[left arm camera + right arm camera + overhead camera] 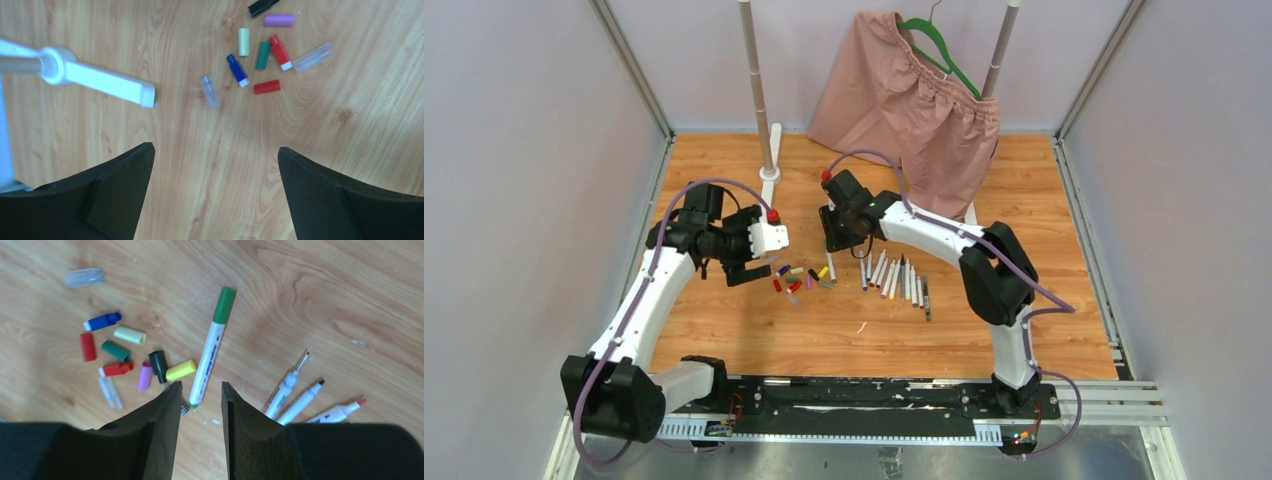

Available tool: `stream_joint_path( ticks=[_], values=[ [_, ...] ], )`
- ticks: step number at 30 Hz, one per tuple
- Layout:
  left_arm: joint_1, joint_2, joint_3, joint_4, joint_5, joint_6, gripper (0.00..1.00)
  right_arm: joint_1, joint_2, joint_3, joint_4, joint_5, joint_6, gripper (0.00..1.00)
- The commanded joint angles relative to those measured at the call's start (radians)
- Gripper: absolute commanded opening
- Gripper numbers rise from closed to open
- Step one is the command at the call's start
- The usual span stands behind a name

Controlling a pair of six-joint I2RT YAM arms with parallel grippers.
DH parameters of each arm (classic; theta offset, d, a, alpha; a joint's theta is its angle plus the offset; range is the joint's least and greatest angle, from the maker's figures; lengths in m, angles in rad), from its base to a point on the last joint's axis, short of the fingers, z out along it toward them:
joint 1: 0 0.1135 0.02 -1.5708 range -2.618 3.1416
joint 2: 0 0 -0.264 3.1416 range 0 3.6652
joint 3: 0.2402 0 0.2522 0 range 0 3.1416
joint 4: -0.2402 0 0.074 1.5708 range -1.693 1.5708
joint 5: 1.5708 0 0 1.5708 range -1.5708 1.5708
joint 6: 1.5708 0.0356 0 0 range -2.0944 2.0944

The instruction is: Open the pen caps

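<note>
The pen's green cap should stay free for my left gripper to open, so my right gripper will next grab the pen by its white body (831,266) (207,363).
Several loose pen caps (117,352) in red, blue, green, yellow, purple, black and clear lie in a cluster on the wooden floor; they also show in the left wrist view (263,55) and the top view (796,280). One pen with a green cap (210,350) lies just ahead of my right gripper (201,386), which is narrowly open, empty and above it. Uncapped pens (287,385) lie in a row to its right (894,278). My left gripper (215,149) is wide open and empty, hovering short of the caps (749,272).
A white stand foot (100,82) lies behind the caps, carrying a pole (759,90). A pink garment (909,110) on a green hanger hangs at the back. Grey walls enclose the wooden floor (874,340).
</note>
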Motion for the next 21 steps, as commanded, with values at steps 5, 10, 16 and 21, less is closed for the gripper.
stream_joint_path(
  ticks=[5,10,16,21],
  values=[
    [0.072,0.057,0.045,-0.005,0.013,-0.124,1.0,0.045,0.167,0.118,-0.044,0.123,-0.006,0.32],
    [0.074,0.036,0.043,-0.004,0.067,-0.151,1.0,0.06,0.207,0.112,-0.044,0.156,-0.009,0.3],
    [0.075,0.044,0.076,-0.004,0.088,-0.185,1.0,0.09,0.223,0.088,-0.044,0.218,-0.025,0.32],
    [0.075,0.037,0.088,-0.004,0.094,-0.188,1.0,0.102,0.2,0.019,-0.04,0.29,-0.025,0.26]
  ],
)
